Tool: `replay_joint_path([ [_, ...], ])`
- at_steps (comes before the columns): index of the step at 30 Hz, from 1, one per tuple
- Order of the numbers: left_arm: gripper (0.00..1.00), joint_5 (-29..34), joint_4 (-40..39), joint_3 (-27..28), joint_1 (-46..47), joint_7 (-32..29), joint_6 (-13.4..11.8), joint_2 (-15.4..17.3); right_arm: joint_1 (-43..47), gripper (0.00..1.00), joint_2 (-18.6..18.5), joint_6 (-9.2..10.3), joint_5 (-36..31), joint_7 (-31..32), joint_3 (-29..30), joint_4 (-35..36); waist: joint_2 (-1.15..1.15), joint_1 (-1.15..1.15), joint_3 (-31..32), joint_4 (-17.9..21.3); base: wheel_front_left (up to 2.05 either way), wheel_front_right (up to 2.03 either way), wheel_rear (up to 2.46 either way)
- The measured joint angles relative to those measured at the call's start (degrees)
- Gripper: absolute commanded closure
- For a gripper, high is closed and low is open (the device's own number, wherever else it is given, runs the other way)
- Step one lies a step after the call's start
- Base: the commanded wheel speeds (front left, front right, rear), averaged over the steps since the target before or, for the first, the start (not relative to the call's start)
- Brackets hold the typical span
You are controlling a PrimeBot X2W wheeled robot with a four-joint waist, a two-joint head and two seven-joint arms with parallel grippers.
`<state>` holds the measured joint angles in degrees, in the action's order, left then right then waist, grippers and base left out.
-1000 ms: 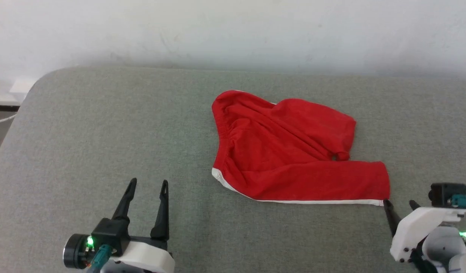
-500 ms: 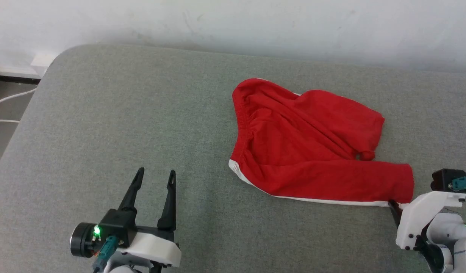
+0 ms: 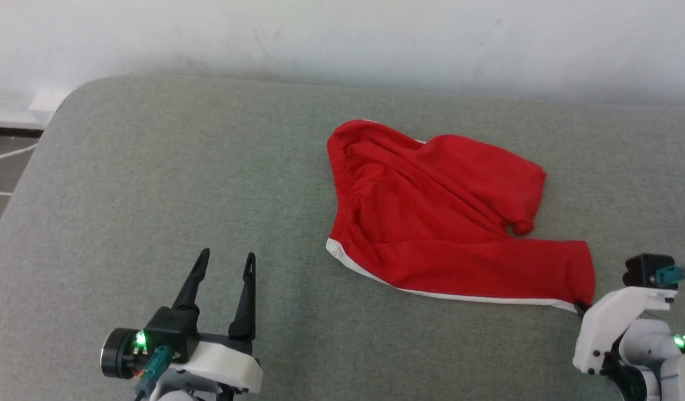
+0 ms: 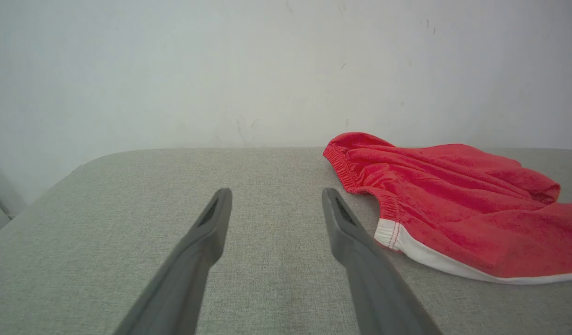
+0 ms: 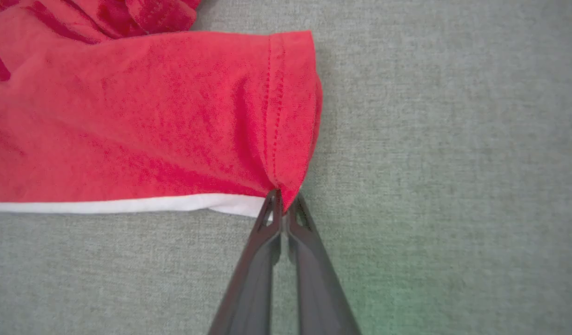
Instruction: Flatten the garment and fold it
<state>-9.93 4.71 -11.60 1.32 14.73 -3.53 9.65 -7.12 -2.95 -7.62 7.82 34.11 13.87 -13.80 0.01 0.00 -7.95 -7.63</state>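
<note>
My left gripper pinches the shorts at the waistband corner (image 3: pixel 336 246) next, since it stands up at its open edge while the rest of the shorts (image 3: pixel 427 207) lies slack.
The garment (image 3: pixel 443 223), red shorts with a white side stripe, lies crumpled right of centre on the grey padded surface (image 3: pixel 153 184), waistband to the left. My right gripper (image 3: pixel 581 306) is at its near right hem corner. In the right wrist view the right gripper (image 5: pixel 282 201) is shut on that corner of the garment (image 5: pixel 151 116), the hem pinched between the tips. My left gripper (image 3: pixel 225 264) stands open at the lower left, well apart from the cloth. The left wrist view shows the left gripper (image 4: pixel 276 200) open over bare surface, with the garment (image 4: pixel 453 195) to its right.
A white wall (image 3: pixel 342 39) runs behind the padded surface. The surface's rounded far left corner (image 3: pixel 69 97) drops off to a floor strip with a white cable (image 3: pixel 8 156). Bare grey surface lies between the two grippers.
My right gripper moved up to the garment's near right hem corner and closed on it. The head camera shifted, so the whole picture moved. The left gripper stayed open.
</note>
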Motion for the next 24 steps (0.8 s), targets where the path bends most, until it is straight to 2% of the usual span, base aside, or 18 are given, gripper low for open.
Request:
replay_joint_path([
  [6, 0.00, 0.26, 1.85, -0.08, -0.03, -0.01, 2.07, -0.24, 3.02, 1.00, 0.12, 0.00, 2.46, -0.41, 2.02, 3.81, 0.00, 0.00, 1.15, 2.51, 0.00, 0.00, 0.00],
  [9, 0.00, -0.65, 3.85, -1.79, 0.01, -0.71, 5.35, -0.11, 3.61, 1.00, 0.08, 0.01, 3.37, -0.25, 2.97, 6.08, 0.00, 0.00, 1.36, 4.06, 0.00, 0.00, 0.00],
  [11, 0.00, -1.38, 5.15, -3.72, 0.46, -3.04, 7.68, 0.10, 3.84, 1.00, 0.08, 0.01, 4.04, 0.16, 3.16, 7.13, 0.00, 0.00, 1.30, 5.07, 0.00, 0.00, 0.00],
  [14, 0.00, -3.38, 6.43, -6.94, 2.96, -7.46, 9.68, 0.45, 4.22, 1.00, 0.08, 0.01, 4.34, 0.14, 3.10, 8.44, 0.00, 0.00, 0.77, 6.23, 0.00, 0.00, 0.00],
  [20, 0.00, -8.26, 8.80, -13.70, 9.54, -16.31, 10.62, 1.74, 4.27, 1.00, 0.10, 0.01, 5.01, -0.05, 2.33, 9.42, 0.00, 0.00, -1.19, 7.64, 0.00, 0.00, 0.00],
  [24, 0.00, -12.74, 9.67, -18.87, 13.68, -20.81, 10.63, 3.78, 4.24, 1.00, 0.10, 0.01, 5.22, -0.54, 1.96, 9.54, 0.00, 0.00, -2.32, 8.49, 0.00, 0.00, 0.00],
])
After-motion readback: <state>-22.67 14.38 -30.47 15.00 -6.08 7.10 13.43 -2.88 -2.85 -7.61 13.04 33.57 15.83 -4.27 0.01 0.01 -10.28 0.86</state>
